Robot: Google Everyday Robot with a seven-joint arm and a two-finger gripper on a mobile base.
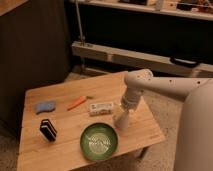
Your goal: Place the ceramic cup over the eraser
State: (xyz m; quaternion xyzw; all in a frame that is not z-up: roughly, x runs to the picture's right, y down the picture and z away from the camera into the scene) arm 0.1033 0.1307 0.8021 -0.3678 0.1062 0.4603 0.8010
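The ceramic cup needs to go over the eraser [48,129]. My gripper will next grab the cup around its upper part [122,113] to place it there.
The ceramic cup [121,120], pale and tapered, stands on the wooden table [60,150] near its right side, just right of the green bowl. My gripper [124,107] comes down from the white arm [165,86] and sits right at the cup's top, open, its fingers around the cup's upper part. The cup's foot still rests on the table. The eraser [48,129], a small black block with pale edge lines, stands at the table's left front, far from the cup and gripper.
A round green bowl [100,141] sits at the front middle. A white packet [101,107], an orange carrot [77,102] and a flat blue piece [45,107] lie across the table's middle and left. A metal rail [125,56] runs behind the table.
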